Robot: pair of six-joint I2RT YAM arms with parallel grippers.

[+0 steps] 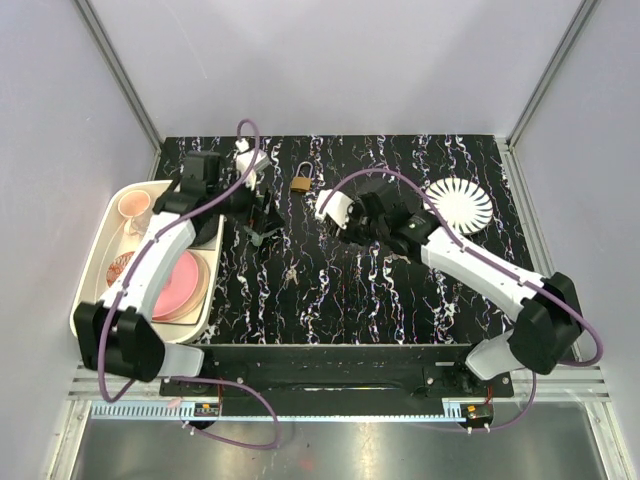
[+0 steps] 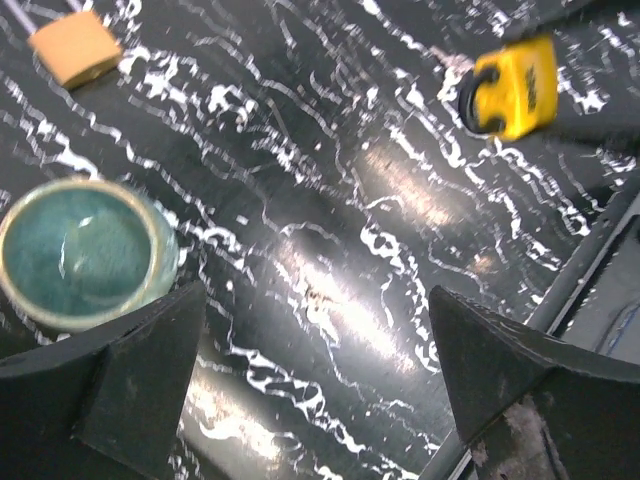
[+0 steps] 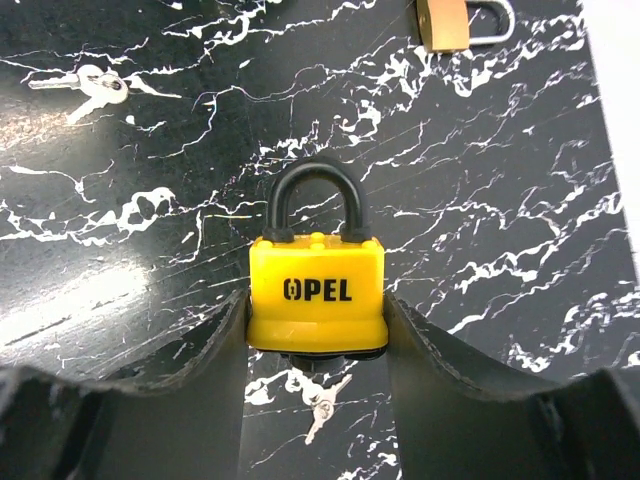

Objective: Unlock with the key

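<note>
I should move my left gripper to the yellow padlock (image 2: 515, 85) and grab it by its black shackle (image 2: 472, 101). That leaves the padlock's base free for my right gripper to unlock.
My right gripper (image 3: 316, 305) is shut on a yellow padlock (image 3: 316, 290) marked OPEL and holds its body by both sides, black shackle closed and pointing away. A small key set (image 3: 325, 405) shows just under the lock's base; I cannot tell whether it sits in the keyhole. Another key set (image 3: 85, 85) lies on the black marbled table, also in the top view (image 1: 290, 272). My left gripper (image 2: 315, 295) is open and empty above bare table, left of the right gripper (image 1: 330, 212). The left wrist view shows the yellow padlock (image 2: 515, 85) ahead to the right.
A brass padlock (image 1: 300, 180) lies at the back centre, also in the wrist views (image 2: 75, 45) (image 3: 455, 20). A teal cup (image 2: 85, 250) stands by my left finger. A white fluted plate (image 1: 458, 203) is at right. A tray (image 1: 100, 270) with pink dishes is at left.
</note>
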